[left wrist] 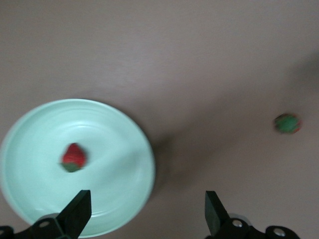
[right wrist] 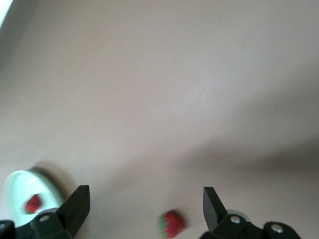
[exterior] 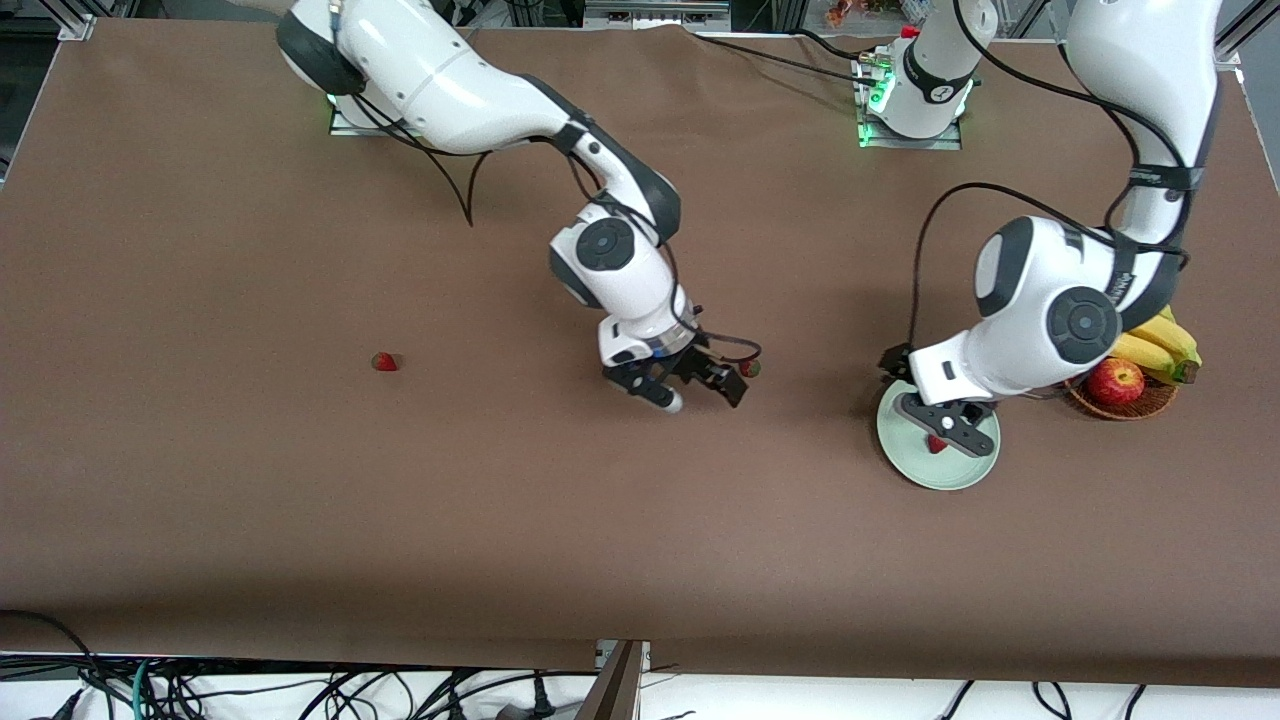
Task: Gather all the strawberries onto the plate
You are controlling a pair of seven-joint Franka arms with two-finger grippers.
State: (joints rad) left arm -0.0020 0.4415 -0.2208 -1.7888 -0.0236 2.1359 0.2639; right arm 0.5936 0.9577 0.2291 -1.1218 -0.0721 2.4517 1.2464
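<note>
The mid-table strawberry should go into the pale green plate (exterior: 975, 470), so the robot's left gripper should next grab it by its plump red body (exterior: 751, 368).
The pale green plate (exterior: 975, 470) sits toward the left arm's end of the table with one strawberry (exterior: 937, 444) on it. My left gripper (exterior: 940, 428) hangs open just above that plate; its wrist view shows the plate (left wrist: 114, 149), the berry (left wrist: 74, 158) on it, and the open gripper (left wrist: 147, 214) holding nothing. A second strawberry (exterior: 750, 368) is at mid-table beside my right gripper (exterior: 697, 392). That gripper (right wrist: 144, 209) is open, with the berry (right wrist: 170, 223) low between its fingers, untouched. A third strawberry (exterior: 385, 361) lies alone toward the right arm's end.
A brown wicker basket (exterior: 1140, 408) with a red apple (exterior: 1115, 380) and bananas (exterior: 1160, 345) stands right beside the plate, partly under the left arm. Brown cloth covers the table. Cables hang along the table edge nearest the front camera.
</note>
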